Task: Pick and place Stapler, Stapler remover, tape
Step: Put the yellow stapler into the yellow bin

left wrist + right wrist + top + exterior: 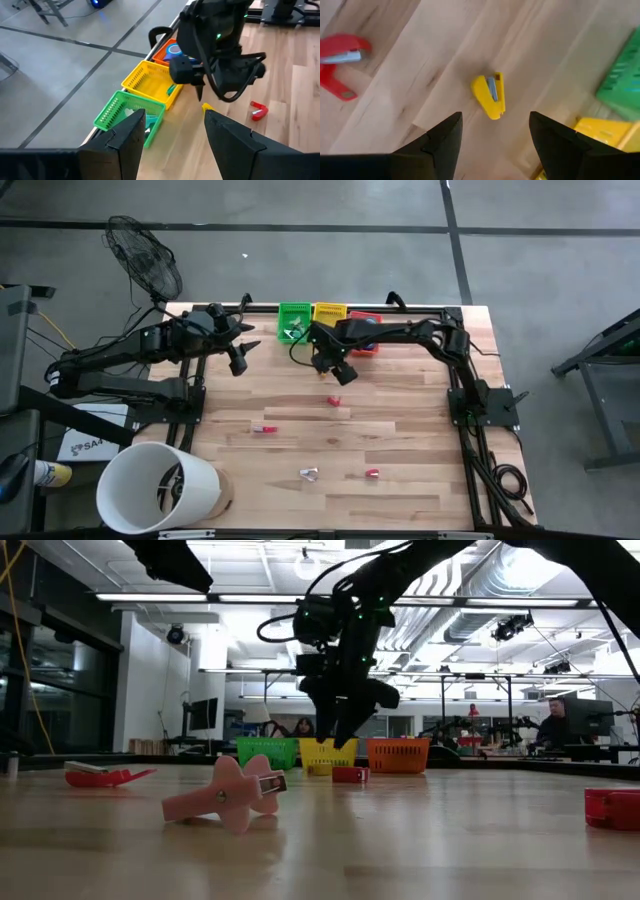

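Note:
My right gripper needs to go lower before it closes on the yellow stapler (pixel 490 96). My fingers are high above the stapler in the right wrist view, so they would miss it if I closed now.
My right gripper (pixel 494 115) is open and hangs above the table near the far edge (pixel 338 372), clear of the wood in the low view (pixel 345 735). Straight below its fingers a small yellow stapler (pixel 490 96) lies flat on the table, untouched. A red stapler (pixel 339 67) lies close by. My left gripper (pixel 175 112) is open too, raised over the table's far left part (pixel 240 362) and facing the baskets. A blue tape roll (pixel 174 49) sits in the orange basket (pixel 161 52). A pink staple remover (pixel 230 795) lies on the near table.
Green (pixel 293 320), yellow (pixel 330 311) and orange (pixel 366 330) baskets line the far edge. Red pieces (pixel 263 428) (pixel 372 473) and a silvery piece (pixel 308 473) lie scattered mid-table. A white bucket (pixel 160 485) stands at the near left corner.

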Tool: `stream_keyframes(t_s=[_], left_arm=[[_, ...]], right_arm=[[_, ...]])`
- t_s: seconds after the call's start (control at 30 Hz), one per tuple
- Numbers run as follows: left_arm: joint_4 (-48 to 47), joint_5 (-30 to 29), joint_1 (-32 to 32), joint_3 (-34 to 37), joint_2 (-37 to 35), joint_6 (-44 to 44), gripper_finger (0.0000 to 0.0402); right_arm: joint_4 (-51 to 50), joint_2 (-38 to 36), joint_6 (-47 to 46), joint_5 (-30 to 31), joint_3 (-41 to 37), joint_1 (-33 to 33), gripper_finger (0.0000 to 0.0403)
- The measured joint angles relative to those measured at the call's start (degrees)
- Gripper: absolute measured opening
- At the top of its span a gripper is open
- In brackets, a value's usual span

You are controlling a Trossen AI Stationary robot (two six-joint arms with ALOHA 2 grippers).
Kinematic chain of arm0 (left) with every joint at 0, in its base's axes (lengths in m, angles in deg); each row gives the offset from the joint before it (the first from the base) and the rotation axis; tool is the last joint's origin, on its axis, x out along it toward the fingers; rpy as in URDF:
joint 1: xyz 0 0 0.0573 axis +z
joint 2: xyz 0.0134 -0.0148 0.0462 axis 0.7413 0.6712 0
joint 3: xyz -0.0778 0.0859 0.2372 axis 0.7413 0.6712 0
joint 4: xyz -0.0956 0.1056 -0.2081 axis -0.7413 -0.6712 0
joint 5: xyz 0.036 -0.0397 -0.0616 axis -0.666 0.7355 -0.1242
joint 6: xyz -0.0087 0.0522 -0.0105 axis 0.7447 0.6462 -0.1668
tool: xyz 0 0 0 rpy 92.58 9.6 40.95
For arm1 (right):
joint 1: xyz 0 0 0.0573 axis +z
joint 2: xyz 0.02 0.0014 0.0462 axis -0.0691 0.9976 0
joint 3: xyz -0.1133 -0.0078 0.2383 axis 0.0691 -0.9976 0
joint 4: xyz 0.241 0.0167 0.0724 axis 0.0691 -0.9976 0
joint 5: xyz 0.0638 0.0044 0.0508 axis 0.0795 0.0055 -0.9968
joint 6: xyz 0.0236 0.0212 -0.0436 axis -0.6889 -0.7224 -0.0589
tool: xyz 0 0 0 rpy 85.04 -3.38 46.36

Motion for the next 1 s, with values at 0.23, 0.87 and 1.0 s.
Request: stream_keyframes(t_s=[0.23,0.87,1.0], left_arm=[[0.0,0.5,0.0,0.0,0.0,0.0,0.0199],[-0.5,0.5,0.0,0.0,0.0,-2.7,0.0199],[-0.4,0.4,0.0,0.0,0.0,-2.7,0.0199]], right_arm=[[2.9,1.9,2.8,-1.5,0.0,0.0,0.0222],[2.9,5.9,5.0,-5.3,0.1,-0.4,0.0195],[2.0,6.0,2.9,-5.7,0.1,-0.4,0.0149]])
